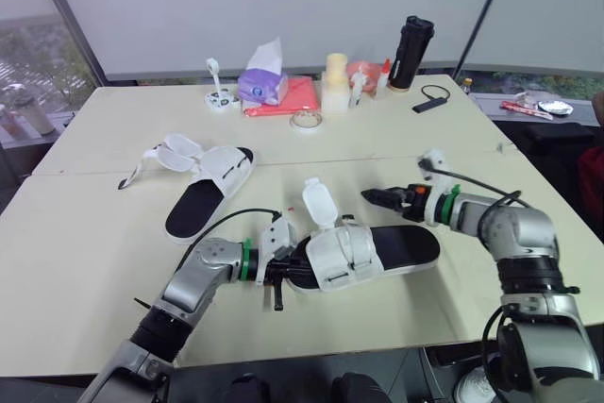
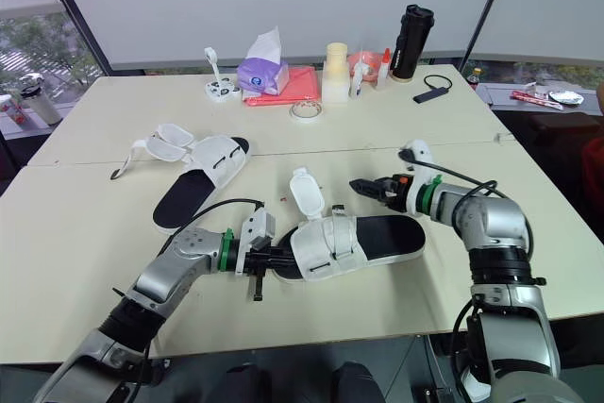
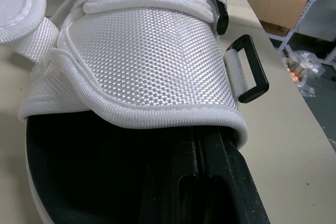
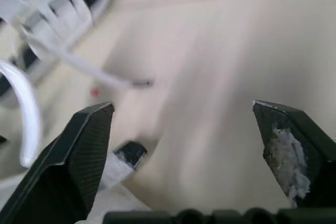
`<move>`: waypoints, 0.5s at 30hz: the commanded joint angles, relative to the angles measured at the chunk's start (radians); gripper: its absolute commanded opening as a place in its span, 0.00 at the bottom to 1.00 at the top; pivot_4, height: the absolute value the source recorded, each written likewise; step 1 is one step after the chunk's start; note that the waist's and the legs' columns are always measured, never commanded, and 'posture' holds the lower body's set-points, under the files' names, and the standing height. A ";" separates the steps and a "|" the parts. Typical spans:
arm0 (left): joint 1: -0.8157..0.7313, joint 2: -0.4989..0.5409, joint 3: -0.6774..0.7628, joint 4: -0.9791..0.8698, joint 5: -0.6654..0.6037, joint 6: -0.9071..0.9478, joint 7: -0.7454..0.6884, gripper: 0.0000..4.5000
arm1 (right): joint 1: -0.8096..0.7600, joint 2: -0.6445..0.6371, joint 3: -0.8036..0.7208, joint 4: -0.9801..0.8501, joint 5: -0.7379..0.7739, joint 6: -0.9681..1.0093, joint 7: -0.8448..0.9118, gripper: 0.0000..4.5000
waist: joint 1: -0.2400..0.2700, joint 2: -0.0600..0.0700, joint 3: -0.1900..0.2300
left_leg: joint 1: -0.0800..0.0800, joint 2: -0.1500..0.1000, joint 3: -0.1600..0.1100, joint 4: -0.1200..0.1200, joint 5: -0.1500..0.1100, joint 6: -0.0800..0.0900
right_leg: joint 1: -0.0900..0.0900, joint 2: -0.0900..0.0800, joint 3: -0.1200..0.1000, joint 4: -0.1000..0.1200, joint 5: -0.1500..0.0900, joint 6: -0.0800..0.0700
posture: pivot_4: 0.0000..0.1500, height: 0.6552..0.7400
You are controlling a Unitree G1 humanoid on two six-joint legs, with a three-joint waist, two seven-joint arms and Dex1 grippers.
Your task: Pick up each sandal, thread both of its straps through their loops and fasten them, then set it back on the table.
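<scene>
I will next use my right gripper to grab the white strap by its black tip [image 1: 349, 218], so that I can fasten the strap across the near sandal [image 1: 343, 258].
The near sandal [image 1: 377, 250], black-soled with white straps, lies on the table [image 1: 113, 261] in front of me. One strap flap [image 1: 319, 203] stands up unfastened. My left gripper [image 1: 286, 269] is at the sandal's left end, shut above the sole; in the left wrist view its fingers [image 3: 210, 161] reach under the white woven strap [image 3: 147, 61], beside a black loop [image 3: 253, 69]. My right gripper [image 1: 377, 197] hovers open just beyond the sandal's middle, holding nothing, its fingertips [image 4: 97, 124] wide apart. A second sandal [image 1: 209, 188] lies at the left, straps [image 1: 176, 152] spread open.
At the table's far side stand a purple tissue pack [image 1: 262, 82], a red cloth [image 1: 293, 96], a tape roll [image 1: 305, 120], a cream container [image 1: 336, 80], a black bottle [image 1: 411, 52] and a small black device [image 1: 434, 99]. A seam [image 1: 113, 173] crosses the tabletop.
</scene>
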 commanded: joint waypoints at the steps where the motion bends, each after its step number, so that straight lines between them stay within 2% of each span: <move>1: -0.064 0.012 0.023 0.133 0.096 -0.081 0.061 0.00 | -0.040 0.000 -0.070 -0.069 0.102 0.067 0.031 1.00 | -0.001 0.000 0.000 | 0.000 0.000 0.000 0.000 0.000 0.000 | 0.000 0.000 0.000 0.000 0.000 0.000 | 1.00 0.99; 4: -0.134 0.005 0.019 0.255 0.162 -0.205 0.099 0.00 | -0.072 0.025 -0.079 -0.064 0.155 0.138 0.028 1.00 | -0.002 0.000 0.000 | 0.000 0.000 0.000 0.000 0.000 0.000 | 0.000 0.000 0.000 0.000 0.000 0.000 | 1.00 0.99; 7: -0.161 -0.014 0.034 0.305 0.154 -0.240 0.094 0.00 | -0.089 0.044 -0.075 -0.047 0.165 0.164 0.012 1.00 | -0.002 0.000 0.000 | 0.000 0.000 0.000 -0.001 0.000 0.000 | -0.001 0.000 0.000 0.000 0.000 0.001 | 1.00 0.99; 13: -0.140 -0.013 0.038 0.288 0.142 -0.241 0.073 0.00 | -0.134 0.076 -0.066 0.040 0.143 0.217 -0.042 1.00 | -0.001 0.000 0.000 | -0.003 0.000 0.000 -0.002 0.000 0.000 | -0.004 0.000 0.000 0.000 0.001 0.001 | 1.00 0.99; 15: -0.101 0.002 0.042 0.217 0.108 -0.187 0.044 0.00 | -0.130 0.076 -0.044 0.056 0.135 0.250 -0.046 1.00 | -0.003 0.000 0.000 | -0.003 0.000 0.000 -0.002 0.000 0.000 | -0.004 0.000 0.000 0.000 0.001 0.001 | 1.00 0.99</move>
